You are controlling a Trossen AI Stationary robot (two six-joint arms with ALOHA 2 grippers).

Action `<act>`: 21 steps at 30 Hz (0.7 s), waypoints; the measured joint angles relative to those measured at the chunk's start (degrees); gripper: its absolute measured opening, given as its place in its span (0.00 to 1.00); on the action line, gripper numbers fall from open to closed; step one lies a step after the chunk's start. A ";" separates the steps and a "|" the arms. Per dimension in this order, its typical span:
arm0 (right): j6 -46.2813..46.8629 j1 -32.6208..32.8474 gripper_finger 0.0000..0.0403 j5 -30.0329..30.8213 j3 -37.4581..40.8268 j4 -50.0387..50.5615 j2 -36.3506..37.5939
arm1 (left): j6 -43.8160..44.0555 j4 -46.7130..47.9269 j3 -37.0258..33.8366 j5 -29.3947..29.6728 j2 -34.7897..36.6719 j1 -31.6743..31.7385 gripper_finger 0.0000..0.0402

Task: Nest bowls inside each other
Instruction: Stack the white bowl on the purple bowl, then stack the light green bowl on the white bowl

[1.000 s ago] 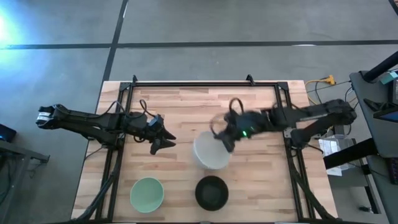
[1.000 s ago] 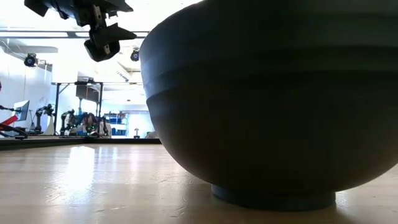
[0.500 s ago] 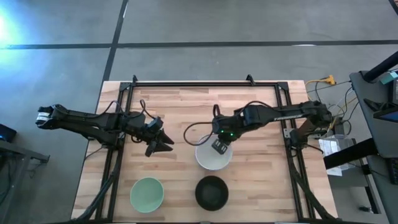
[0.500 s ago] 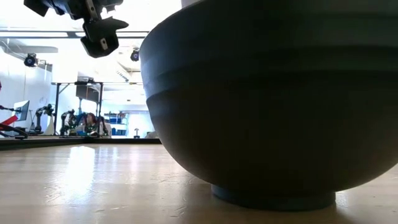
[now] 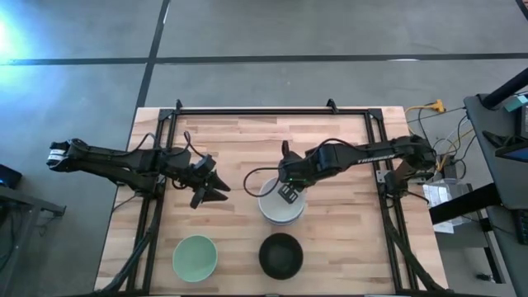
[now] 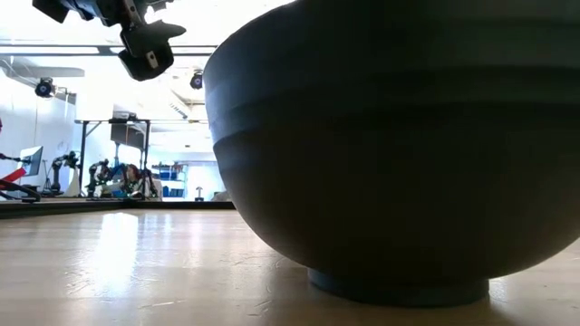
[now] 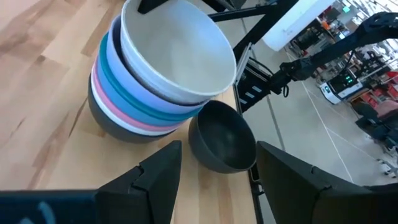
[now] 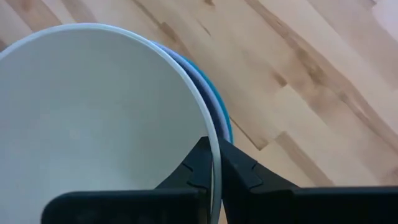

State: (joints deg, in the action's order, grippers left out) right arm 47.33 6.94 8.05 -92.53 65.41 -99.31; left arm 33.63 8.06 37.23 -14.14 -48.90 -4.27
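Observation:
The white bowl's rim lies close along the lavender rim beneath and the bowl would settle nested, so it now comes free as my right gripper opens.
A stack of nested bowls (image 5: 280,206) stands mid-table. From its base (image 7: 115,127) up it is black, white, pink, teal and blue, with a white bowl (image 7: 174,53) tilted on top. My right gripper (image 5: 289,191) is over the stack's far rim, shut on that white bowl. My left gripper (image 5: 216,190) hovers open to the left of the stack. A lone black bowl (image 5: 280,256) and a pale green bowl (image 5: 195,256) rest on their bases near the near edge. The black bowl (image 6: 381,145) fills the low view. My right gripper pinches the white bowl's rim (image 8: 216,158), one finger inside the bowl and one outside. The fingers come from above, slanting in from the table's right. The bowl sits tilted in the top of the stack.
Bare wood lies across the far half of the table (image 5: 247,136) and between the stack and the left arm. The lone black bowl (image 7: 222,144) stands close to the stack's near side. The table frame's rails (image 5: 153,214) run along both sides.
My right arm has swung toward the table's left and near edge and has come to rest over the stack, its gripper at the white bowl's rim. My left gripper has risen slightly and stays open.

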 joint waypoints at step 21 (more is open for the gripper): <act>3.38 6.11 0.31 11.45 0.61 -2.02 6.70 | 0.07 0.15 -0.09 -0.64 0.96 0.00 0.48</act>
State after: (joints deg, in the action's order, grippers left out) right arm 50.71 13.04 19.49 -91.92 63.38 -92.61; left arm 33.69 8.21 37.15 -14.79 -47.94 -4.27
